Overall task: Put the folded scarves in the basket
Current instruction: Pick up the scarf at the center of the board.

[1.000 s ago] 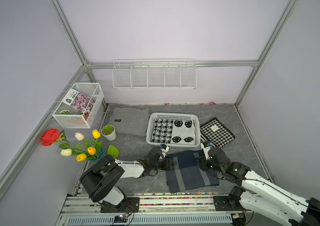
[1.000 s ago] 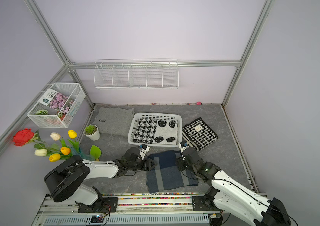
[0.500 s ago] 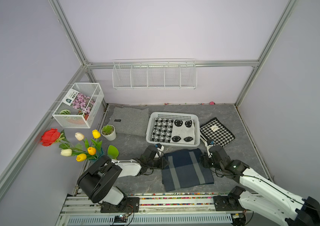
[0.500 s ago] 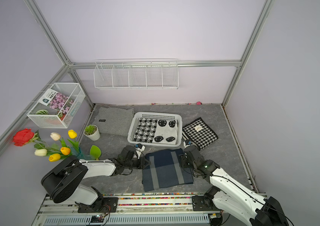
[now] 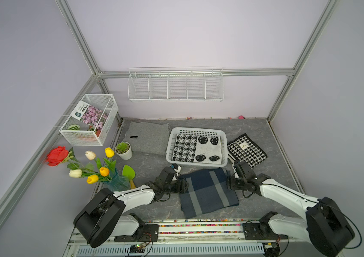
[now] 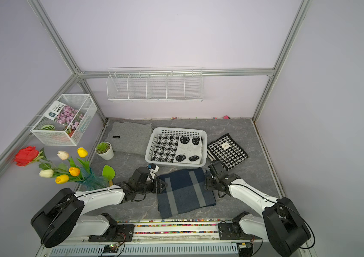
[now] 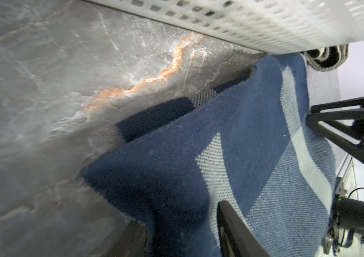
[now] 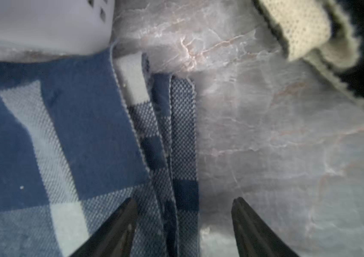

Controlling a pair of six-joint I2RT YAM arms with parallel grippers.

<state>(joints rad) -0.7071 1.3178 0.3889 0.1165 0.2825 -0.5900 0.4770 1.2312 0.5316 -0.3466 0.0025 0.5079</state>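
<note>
I need to lay the folded scarf (image 5: 207,192) in the basket still folded. I should next take hold of the scarf's layered edge with my right gripper, all layers together, opposite my left gripper.
The folded scarf (image 5: 207,192) (image 6: 185,192), navy with pale grey stripes, lies flat on the grey table just in front of the basket (image 5: 196,129) (image 6: 177,129), a low white slotted one. My left gripper (image 5: 184,185) (image 6: 163,185) is at the scarf's left edge. In the left wrist view it (image 7: 178,214) is open, with the scarf (image 7: 243,133) edge between its fingers. My right gripper (image 5: 228,183) (image 6: 207,183) is at the right edge. In the right wrist view it (image 8: 184,200) is open astride the scarf's (image 8: 76,133) layered edge.
Two black-and-white folded cloths (image 5: 197,148) fill the basket. A houndstooth cloth (image 5: 246,151) lies right of it and a grey cloth (image 5: 147,138) left. A potted plant (image 5: 123,150) and a vase of tulips (image 5: 114,182) stand at the left. A wire-mesh box (image 5: 89,120) and a wire rack (image 5: 175,84) hang on the walls.
The scarf has shifted slightly left between the two grippers. The left gripper's jaws have come apart, and the right gripper's have widened.
</note>
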